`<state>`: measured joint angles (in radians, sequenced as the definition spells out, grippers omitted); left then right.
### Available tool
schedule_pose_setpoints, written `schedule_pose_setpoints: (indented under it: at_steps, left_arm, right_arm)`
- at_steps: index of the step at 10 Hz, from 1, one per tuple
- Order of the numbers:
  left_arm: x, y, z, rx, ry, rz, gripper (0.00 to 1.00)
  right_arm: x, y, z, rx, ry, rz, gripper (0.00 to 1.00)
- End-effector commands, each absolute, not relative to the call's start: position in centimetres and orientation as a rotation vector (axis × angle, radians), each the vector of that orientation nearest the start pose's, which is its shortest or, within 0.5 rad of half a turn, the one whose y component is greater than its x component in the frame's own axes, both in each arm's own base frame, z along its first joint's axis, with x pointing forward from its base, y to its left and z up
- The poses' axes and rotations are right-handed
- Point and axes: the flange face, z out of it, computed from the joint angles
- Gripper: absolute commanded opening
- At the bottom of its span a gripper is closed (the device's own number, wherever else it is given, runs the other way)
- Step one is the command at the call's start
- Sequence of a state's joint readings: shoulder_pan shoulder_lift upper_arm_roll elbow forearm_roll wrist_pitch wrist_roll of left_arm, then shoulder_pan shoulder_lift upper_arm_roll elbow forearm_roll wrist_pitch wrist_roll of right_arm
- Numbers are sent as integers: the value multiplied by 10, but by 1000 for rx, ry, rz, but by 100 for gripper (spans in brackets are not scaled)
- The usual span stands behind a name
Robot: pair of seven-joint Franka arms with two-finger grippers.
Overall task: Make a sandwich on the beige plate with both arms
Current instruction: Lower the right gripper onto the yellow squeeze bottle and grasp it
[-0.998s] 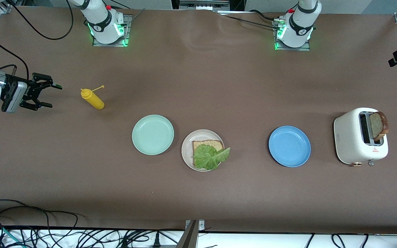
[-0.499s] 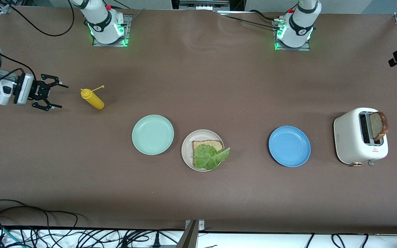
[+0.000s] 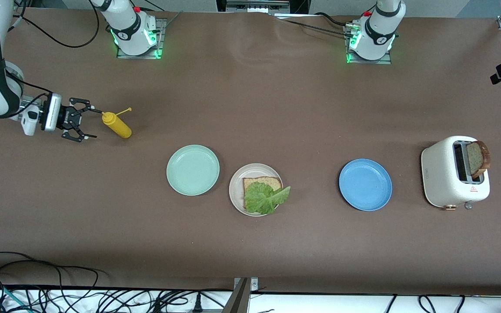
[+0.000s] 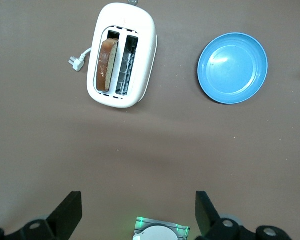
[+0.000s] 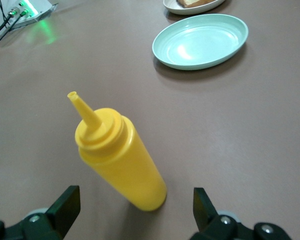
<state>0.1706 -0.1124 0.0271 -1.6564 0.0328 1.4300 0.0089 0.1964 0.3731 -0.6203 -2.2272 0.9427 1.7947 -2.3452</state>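
Note:
The robot's right gripper next needs to grab the bottle by its body (image 5: 131, 172). The yellow squeeze bottle's nozzle (image 5: 84, 109) then stays free to dress the sandwich.
The beige plate (image 3: 234, 188) holds one brown bread slice (image 3: 262, 181) with a green lettuce leaf (image 3: 266, 198) lying on top. A second bread slice (image 3: 479, 158) stands in the white toaster (image 3: 444, 178), and shows there in the left wrist view too, bread slice (image 4: 106, 65), toaster (image 4: 140, 55). My right gripper (image 3: 95, 124) is open and low over the table, just short of a yellow squeeze bottle (image 3: 118, 125). In the right wrist view the bottle (image 5: 122, 160) stands ahead of the right gripper (image 5: 135, 210). My left gripper (image 4: 138, 211) waits open, high over the table by its own base.
A mint-green plate (image 3: 192, 170) sits beside the beige plate toward the right arm's end. A blue plate (image 3: 365, 184) lies between the beige plate and the toaster. Cables run along the table edge nearest the front camera. The toaster's cord and plug (image 4: 79, 57) lie on the table.
My right gripper has travelled along the table toward the yellow bottle, staying open, until its fingertips are almost at it. Nothing else has moved.

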Motion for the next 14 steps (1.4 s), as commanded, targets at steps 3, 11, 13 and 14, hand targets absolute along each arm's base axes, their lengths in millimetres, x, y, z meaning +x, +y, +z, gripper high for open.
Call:
schedule_pose_setpoints:
  at_steps: [3,11,13,14]
  left_arm:
    - [493,105,639,-3125,-288,170,100]
    - [493,105,639,-3125,-288,170,100]
    - [494,104,639,-3125,-285,170,100]
    - [494,104,639,-3125,-285,170,100]
  right_arm:
    - [459,-135,190,-1826,-1453,-623,100]
    - [453,-99,164,-1738,-1475,-640,31]
    - [464,-87,168,-1728,-1497,-657,0]
    - [479,-74,175,-1710,-1535,-662,0]
